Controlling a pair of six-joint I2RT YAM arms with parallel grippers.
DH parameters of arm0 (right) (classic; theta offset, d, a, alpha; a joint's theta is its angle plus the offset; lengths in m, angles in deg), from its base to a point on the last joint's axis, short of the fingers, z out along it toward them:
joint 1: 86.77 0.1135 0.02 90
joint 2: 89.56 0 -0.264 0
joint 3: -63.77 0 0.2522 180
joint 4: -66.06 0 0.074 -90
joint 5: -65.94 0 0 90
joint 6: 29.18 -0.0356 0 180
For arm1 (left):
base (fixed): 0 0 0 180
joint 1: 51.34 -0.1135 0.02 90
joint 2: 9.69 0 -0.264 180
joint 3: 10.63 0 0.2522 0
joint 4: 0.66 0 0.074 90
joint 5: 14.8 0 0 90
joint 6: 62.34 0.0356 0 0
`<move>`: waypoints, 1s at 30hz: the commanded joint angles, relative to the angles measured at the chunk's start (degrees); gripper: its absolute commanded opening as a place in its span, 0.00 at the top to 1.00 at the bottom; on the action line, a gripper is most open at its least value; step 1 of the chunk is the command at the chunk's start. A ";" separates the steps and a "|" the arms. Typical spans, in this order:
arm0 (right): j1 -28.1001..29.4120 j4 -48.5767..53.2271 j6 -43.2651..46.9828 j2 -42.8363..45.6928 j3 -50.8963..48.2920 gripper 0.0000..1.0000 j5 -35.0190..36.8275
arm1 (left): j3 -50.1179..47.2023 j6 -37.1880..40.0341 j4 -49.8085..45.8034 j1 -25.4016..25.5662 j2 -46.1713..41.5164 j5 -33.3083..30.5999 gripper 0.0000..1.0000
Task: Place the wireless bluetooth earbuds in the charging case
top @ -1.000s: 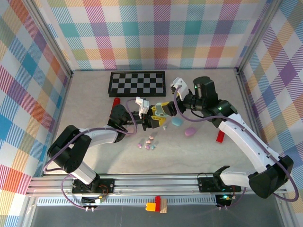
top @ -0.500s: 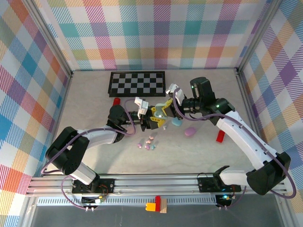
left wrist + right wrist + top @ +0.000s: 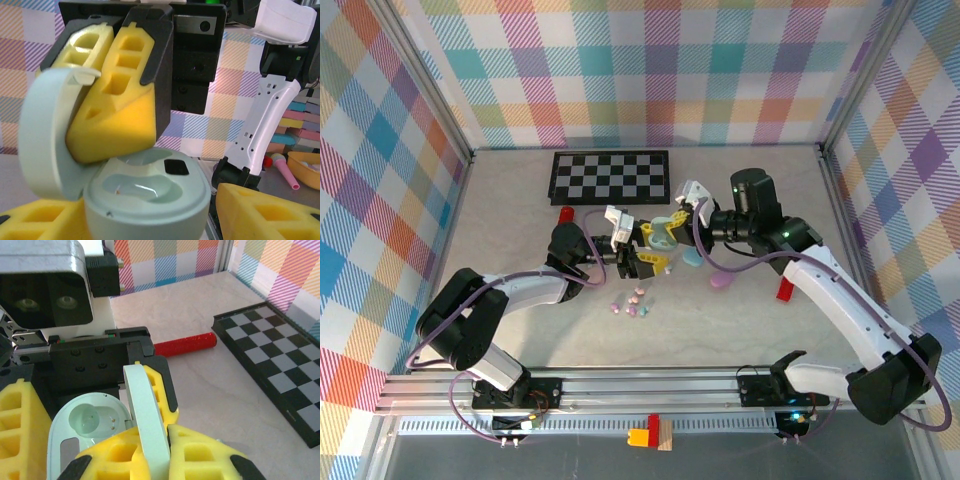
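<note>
The mint case's base (image 3: 660, 237) (image 3: 148, 206) is between the yellow fingers, which are level with the case's sides, so my left gripper should close on the case.
A mint charging case (image 3: 663, 233) hangs above the table between the two grippers, its lid open. In the right wrist view my right gripper (image 3: 150, 436) is shut on the upright lid (image 3: 146, 405), beside the case's base (image 3: 90, 426) with its bare wells. The left wrist view has the base (image 3: 150, 196) between my left gripper's (image 3: 150, 217) yellow pads. A narrow gap separates the right pad (image 3: 265, 212) from the base, so this gripper is open. The earbuds (image 3: 632, 303), several small pastel pieces, lie on the table below the left gripper (image 3: 642, 256).
A blue case (image 3: 692, 258) and a lilac case (image 3: 722, 281) lie right of the grippers. A red block (image 3: 786, 290) sits by the right arm. A red cylinder (image 3: 565, 214) and a chessboard (image 3: 610, 175) lie behind.
My right gripper has closed on the case's lid. My left gripper, shut on the base before, has parted its jaws.
</note>
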State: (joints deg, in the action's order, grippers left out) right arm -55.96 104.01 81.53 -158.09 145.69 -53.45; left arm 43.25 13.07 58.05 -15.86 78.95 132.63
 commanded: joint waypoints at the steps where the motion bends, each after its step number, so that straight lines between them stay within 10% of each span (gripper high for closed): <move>1: 0.40 -2.89 2.00 0.81 -0.72 1.00 0.11 | 2.22 -0.60 3.01 0.28 -0.24 1.02 0.39; 30: 1.45 -5.59 2.25 1.70 -2.64 1.00 3.07 | 3.08 -2.31 3.10 0.35 1.07 -0.17 0.68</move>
State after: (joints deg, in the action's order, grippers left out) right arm -54.87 100.88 83.84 -157.52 143.92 -50.83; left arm 44.95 10.32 57.70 -15.88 80.02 131.25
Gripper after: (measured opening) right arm 0.088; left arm 0.397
